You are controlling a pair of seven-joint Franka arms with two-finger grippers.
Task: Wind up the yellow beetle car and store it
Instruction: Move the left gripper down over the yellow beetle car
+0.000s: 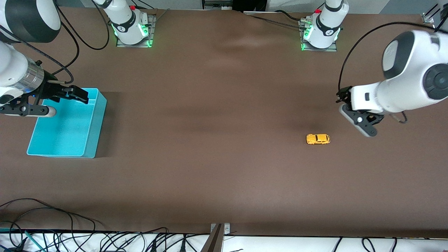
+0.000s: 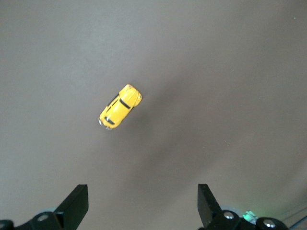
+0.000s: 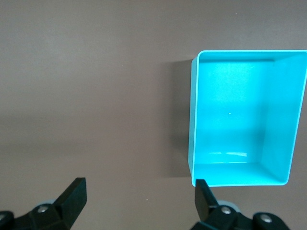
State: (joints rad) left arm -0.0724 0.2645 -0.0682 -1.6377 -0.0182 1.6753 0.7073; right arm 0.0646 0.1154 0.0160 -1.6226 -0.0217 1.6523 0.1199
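Observation:
My left gripper will next grab the yellow beetle car (image 1: 317, 139) by its cabin sides to wind it up.
The yellow beetle car (image 1: 317, 139) stands on its wheels on the brown table, toward the left arm's end. In the left wrist view the car (image 2: 120, 108) lies well ahead of the fingertips. My left gripper (image 1: 361, 121) hangs in the air beside the car, a little toward the left arm's end; it (image 2: 142, 201) is open and holds nothing. My right gripper (image 1: 77, 93) hovers at the right arm's end by a corner of the cyan bin (image 1: 98, 122). It (image 3: 139, 196) is open and empty, over bare table next to the bin (image 3: 192, 120).
The cyan bin has nothing in it. Black cables (image 1: 52, 234) trail along the table edge nearest the front camera, beside a metal bracket (image 1: 220, 229). The two arm bases (image 1: 131, 26) (image 1: 320, 33) stand along the edge farthest from it.

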